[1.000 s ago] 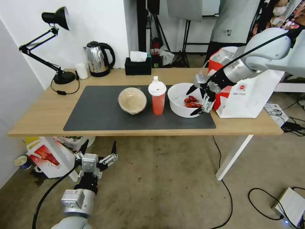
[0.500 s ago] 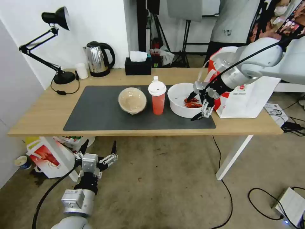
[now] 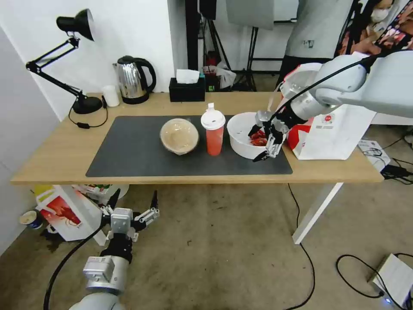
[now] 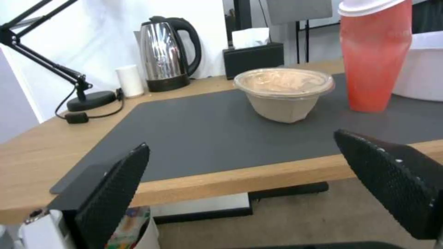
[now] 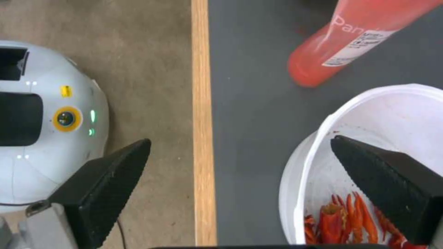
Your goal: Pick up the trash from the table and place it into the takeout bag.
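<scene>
My right gripper pinches the white bowl by its thin rim next, since the white bowl's round opening spreads wider than my fingers open.
The trash stands in a row on the table's [image 3: 60, 150] dark mat [image 3: 129, 150]: a beige bowl [image 3: 179, 136], a red cup [image 3: 214, 137] with a white lid, and a white bowl [image 3: 240, 134] holding red crayfish scraps [image 5: 351, 221]. My right gripper [image 3: 254, 144] is open and straddles the white bowl's [image 5: 369, 114] front right rim, one finger inside and one outside. The takeout bag [image 3: 340, 129] stands open just right of it. My left gripper [image 3: 135, 193] hangs open below the table's front edge, facing the beige bowl [image 4: 282, 93] and the cup [image 4: 376, 58].
At the table's back stand a steel kettle [image 3: 133, 79], a black tissue box [image 3: 186, 90], a small white cup [image 3: 111, 95] and a desk lamp [image 3: 79, 64]. A red-and-white carton [image 3: 64, 213] sits on the floor under the left end. Cables lie at the right.
My right gripper has moved slightly left and down at the white bowl's rim. The left arm and the trash have not moved.
</scene>
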`<state>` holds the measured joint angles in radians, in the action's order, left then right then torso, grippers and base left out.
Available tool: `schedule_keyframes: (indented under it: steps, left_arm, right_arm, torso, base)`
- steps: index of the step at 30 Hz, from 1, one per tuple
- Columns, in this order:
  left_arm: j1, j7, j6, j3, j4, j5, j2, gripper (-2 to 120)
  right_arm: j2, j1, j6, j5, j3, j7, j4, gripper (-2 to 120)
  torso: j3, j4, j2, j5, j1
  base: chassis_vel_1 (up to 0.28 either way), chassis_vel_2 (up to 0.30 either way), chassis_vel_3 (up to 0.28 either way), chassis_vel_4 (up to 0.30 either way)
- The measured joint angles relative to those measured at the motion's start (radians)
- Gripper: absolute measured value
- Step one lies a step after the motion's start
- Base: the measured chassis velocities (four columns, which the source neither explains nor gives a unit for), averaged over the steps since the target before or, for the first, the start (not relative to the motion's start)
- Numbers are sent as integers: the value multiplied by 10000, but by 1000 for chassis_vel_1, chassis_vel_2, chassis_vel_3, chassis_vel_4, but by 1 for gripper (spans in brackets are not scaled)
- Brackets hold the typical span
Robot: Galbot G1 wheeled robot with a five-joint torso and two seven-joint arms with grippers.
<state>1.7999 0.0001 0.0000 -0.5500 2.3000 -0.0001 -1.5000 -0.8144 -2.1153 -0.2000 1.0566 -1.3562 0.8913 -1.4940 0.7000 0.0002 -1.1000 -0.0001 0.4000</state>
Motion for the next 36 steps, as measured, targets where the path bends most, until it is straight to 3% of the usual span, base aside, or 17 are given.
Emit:
schedule_keyframes:
  steps: [27, 36]
  left_arm:
    - [0, 0, 0, 0, 0, 0, 0, 100]
    - [0, 0, 0, 0, 0, 0, 0, 100]
  right_arm:
    - [-158, -972, 72, -396, -639, 171, 902, 97]
    - [-275, -1373, 73, -553, -915, 288, 1290, 61]
  torso:
    - [0, -2, 0, 1, 0]
    - [0, -1, 0, 1, -1]
  base:
    - [0, 0, 0, 0]
    - [0, 0, 0, 0]
